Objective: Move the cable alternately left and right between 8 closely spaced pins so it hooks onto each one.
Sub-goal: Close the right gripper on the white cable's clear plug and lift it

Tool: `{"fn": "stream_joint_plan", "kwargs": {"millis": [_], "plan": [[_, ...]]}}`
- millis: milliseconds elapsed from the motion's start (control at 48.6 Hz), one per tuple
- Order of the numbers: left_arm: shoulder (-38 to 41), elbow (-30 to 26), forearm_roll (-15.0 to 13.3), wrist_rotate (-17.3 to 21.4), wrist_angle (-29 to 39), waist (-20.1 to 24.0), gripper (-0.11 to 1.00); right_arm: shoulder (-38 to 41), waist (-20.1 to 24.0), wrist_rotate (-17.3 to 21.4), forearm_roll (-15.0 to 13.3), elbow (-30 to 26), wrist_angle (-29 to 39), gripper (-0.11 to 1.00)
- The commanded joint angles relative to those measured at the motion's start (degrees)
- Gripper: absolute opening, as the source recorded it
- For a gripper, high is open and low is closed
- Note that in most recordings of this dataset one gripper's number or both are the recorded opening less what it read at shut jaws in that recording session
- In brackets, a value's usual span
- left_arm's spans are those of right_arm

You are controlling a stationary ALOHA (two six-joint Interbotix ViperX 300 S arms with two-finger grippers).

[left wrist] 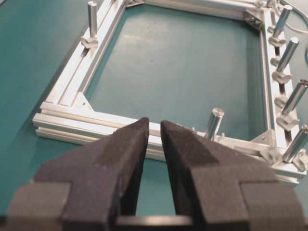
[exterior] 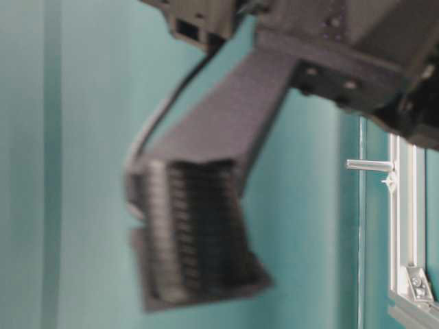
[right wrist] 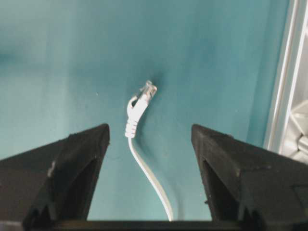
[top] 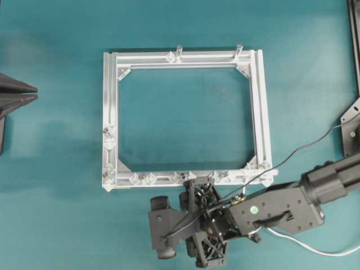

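The robot's fingers are still above the table where the plug lies, so the right gripper should go lower before it closes on the white cable's plug [right wrist: 136,111].
The white cable [right wrist: 144,159] lies flat on the teal table, and its small plug [right wrist: 148,90] points away from me. My right gripper [right wrist: 150,132] is open and straddles the cable without touching it. In the overhead view the right gripper [top: 202,222] hovers just below the near rail of the aluminium frame [top: 112,112], and the cable [top: 304,243] trails out to the right from under the arm. The pins [top: 149,179] sit along that near rail and appear again as a row in the left wrist view [left wrist: 288,122]. My left gripper [left wrist: 154,130] is nearly closed and empty, short of the frame's left rail.
Two slim metal cylinders [top: 179,52] stand on the far rail. A thin black camera wire [top: 304,147] crosses above the frame's near right corner. The left arm [top: 11,95] rests at the table's left edge. The table-level view has the blurred right arm [exterior: 206,205] close up.
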Motion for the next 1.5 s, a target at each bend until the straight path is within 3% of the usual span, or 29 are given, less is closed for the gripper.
{"fn": "stream_joint_plan", "kwargs": {"millis": [0,308,1028,1110,1233,1295,1480], "plan": [[0.44,-0.44,0.18,0.00,-0.62,-0.09,0.24,-0.53,0.26,0.79,0.18,-1.58,0.00,0.73],[0.35,-0.35,0.18,0.00,-0.70,-0.09,0.24,1.49,0.18,7.56,0.18,-2.11,-0.62,0.73],[0.35,0.53,0.18,-0.18,-1.67,-0.09,0.24,4.39,0.18,7.56,0.09,-2.46,-3.16,0.69],[0.44,0.53,0.18,-0.18,-1.67,-0.09,0.24,4.48,0.18,7.56,0.09,-2.81,-3.08,0.61],[0.35,0.53,0.18,-0.18,-1.67,-0.09,0.24,4.48,0.26,7.56,0.09,-2.90,-2.99,0.25],[0.35,0.53,0.18,-0.18,-1.67,-0.09,0.24,4.48,0.26,7.56,0.09,-2.90,-2.64,0.14],[0.35,0.53,0.18,-0.18,-1.67,-0.09,0.24,4.39,0.26,7.73,0.18,-4.39,0.44,0.13]]}}
